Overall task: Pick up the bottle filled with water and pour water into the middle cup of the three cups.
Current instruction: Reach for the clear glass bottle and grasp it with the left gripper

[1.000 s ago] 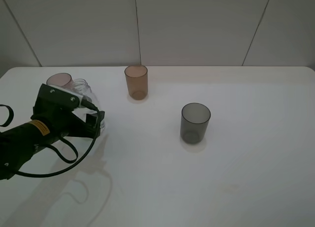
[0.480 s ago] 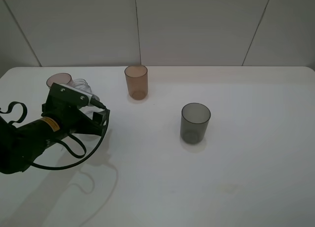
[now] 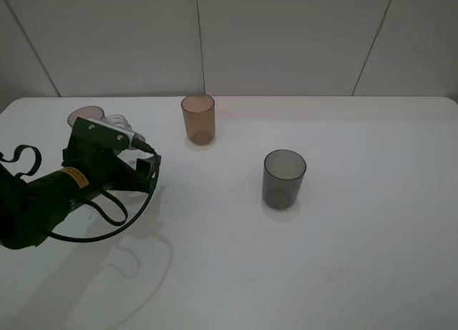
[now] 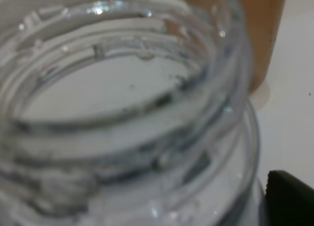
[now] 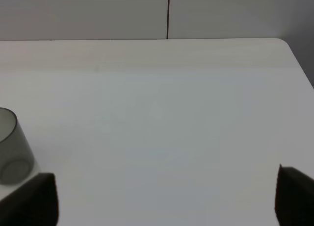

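Observation:
My left gripper grabs the bottle [image 3: 120, 124] below its threaded neck next, to pour into the middle cup [image 3: 198, 119].
The clear glass bottle [image 3: 120, 124] stands at the table's left, just right of the pinkish-mauve cup [image 3: 86, 117]. My left gripper [image 3: 132, 171] is open with its jaws on either side of the bottle's body. In the left wrist view the bottle's threaded neck [image 4: 127, 113] fills the frame, one black fingertip [image 4: 289, 196] shows beside it, and the other fingertip is hidden. The amber middle cup [image 3: 198, 119] stands at the back centre and also shows in the left wrist view [image 4: 260, 35]. The dark grey cup [image 3: 284, 177] stands right of centre. My right gripper [image 5: 167, 196] is open and empty.
The white table [image 3: 343, 258] meets a pale tiled wall [image 3: 286, 36] at the back. In the right wrist view the grey cup [image 5: 11, 147] sits beside one open fingertip, far from the table's rounded corner [image 5: 287, 44]. The right arm is out of the exterior high view.
My left arm has moved forward and to the right, bringing its jaws around the bottle. The cups have not moved.

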Available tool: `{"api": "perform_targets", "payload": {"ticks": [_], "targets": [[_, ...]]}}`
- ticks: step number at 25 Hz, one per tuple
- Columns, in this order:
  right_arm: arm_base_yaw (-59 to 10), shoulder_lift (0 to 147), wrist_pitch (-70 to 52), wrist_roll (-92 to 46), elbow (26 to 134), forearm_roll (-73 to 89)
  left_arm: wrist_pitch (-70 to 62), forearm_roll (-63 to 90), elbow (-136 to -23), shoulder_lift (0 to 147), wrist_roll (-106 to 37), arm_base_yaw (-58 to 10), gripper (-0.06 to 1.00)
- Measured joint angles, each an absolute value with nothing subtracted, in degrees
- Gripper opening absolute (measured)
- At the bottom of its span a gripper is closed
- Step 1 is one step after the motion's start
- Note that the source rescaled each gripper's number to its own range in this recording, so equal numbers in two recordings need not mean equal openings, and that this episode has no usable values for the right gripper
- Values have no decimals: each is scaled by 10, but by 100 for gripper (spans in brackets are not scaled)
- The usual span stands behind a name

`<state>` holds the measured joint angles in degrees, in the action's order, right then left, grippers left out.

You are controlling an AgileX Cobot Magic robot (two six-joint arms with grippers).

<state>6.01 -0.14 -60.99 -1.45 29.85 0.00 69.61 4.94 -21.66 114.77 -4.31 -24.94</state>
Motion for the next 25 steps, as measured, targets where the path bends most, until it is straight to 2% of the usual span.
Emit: {"api": "perform_targets", "payload": {"ticks": [24,25], "targets": [[60,-1,-610,-15,298,0,697,46,-236,1190,-42,-249,100],[60,-1,-610,-15,298,0,697,47,-236,1190,-42,-249,97]]}}
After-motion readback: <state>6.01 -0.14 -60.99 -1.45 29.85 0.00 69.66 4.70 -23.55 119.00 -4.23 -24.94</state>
